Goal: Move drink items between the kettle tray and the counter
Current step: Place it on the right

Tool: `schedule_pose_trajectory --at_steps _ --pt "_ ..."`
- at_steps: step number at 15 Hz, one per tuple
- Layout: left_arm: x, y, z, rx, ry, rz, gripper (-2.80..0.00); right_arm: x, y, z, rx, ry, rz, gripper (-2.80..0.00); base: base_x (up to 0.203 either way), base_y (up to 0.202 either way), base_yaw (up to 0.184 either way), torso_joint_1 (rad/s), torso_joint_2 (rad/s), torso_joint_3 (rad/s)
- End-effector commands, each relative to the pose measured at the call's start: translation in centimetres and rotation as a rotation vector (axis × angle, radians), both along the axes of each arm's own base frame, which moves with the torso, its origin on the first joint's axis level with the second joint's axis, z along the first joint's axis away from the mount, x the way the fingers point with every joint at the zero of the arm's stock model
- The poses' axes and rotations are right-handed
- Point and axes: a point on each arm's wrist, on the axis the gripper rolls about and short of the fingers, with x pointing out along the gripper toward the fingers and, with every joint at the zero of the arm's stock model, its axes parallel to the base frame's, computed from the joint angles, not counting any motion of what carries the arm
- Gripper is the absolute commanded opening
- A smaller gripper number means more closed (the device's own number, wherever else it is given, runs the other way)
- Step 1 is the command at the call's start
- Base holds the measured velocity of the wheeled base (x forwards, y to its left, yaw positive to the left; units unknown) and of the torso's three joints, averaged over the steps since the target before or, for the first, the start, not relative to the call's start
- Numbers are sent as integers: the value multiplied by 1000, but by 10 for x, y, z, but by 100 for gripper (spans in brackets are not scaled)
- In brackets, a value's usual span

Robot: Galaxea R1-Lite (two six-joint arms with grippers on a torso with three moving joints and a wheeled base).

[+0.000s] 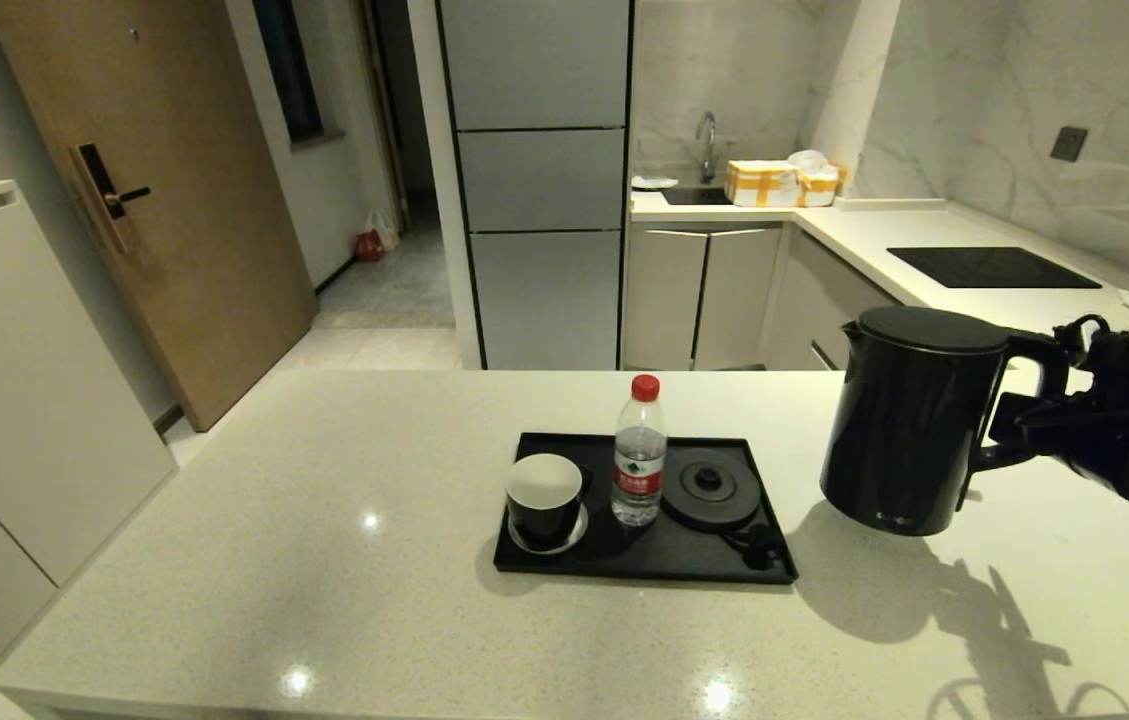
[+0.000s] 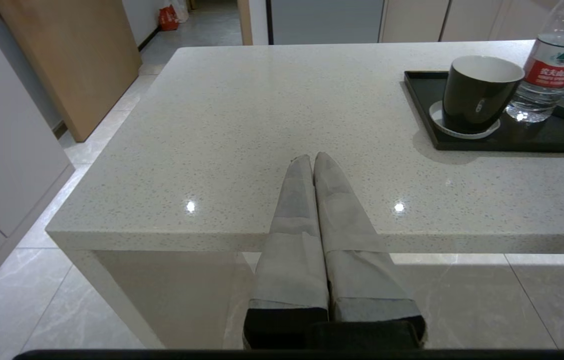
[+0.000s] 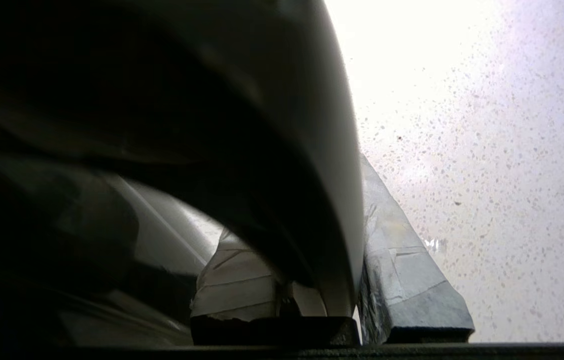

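My right gripper needs to lower the kettle onto the counter before it lets go, because the lower edge of the black kettle (image 1: 909, 420) is above its detached shadow.
The tall black kettle (image 1: 909, 420) is held upright in the air, a little above the counter (image 1: 324, 560), just right of the black tray (image 1: 564, 565). My right gripper (image 1: 1029, 425) is shut on its loop handle (image 3: 311, 200), one taped finger on each side. On the tray are the empty round base disc (image 1: 711, 487), the red-capped water bottle (image 1: 639, 455), and the black mug (image 1: 544, 497) on a white saucer (image 1: 576, 538). My left gripper (image 2: 312, 160) is shut and empty over the counter's near left edge, out of the head view.
A black cord plug (image 1: 759, 548) lies in the tray's front right corner. Behind the counter are a cooktop (image 1: 992, 267), a sink with yellow boxes (image 1: 764, 183), and tall cabinets (image 1: 539, 180). The counter's left edge (image 2: 112, 235) drops to the tiled floor.
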Motion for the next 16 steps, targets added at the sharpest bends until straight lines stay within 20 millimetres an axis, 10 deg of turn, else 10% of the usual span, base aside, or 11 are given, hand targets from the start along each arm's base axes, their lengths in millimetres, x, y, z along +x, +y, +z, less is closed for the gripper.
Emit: schedule_pose_trajectory --at_steps 1,5,13,14,16 --pt "0 0 0 0 0 0 -280 -2 -9 -33 -29 38 -7 -280 0 0 0 0 0 0" --pt "0 0 0 0 0 2 -280 -7 -9 -63 -24 68 16 -280 0 0 0 0 0 0" --pt "0 0 0 1 1 2 -280 -13 -11 -64 -20 91 5 -280 0 0 0 0 0 0" --pt "0 0 0 0 0 2 -280 -13 -12 -65 -20 89 3 0 0 0 0 0 0 0" --pt "0 0 0 2 0 2 -280 -15 -12 -64 -19 87 5 0 0 0 0 0 0 0"
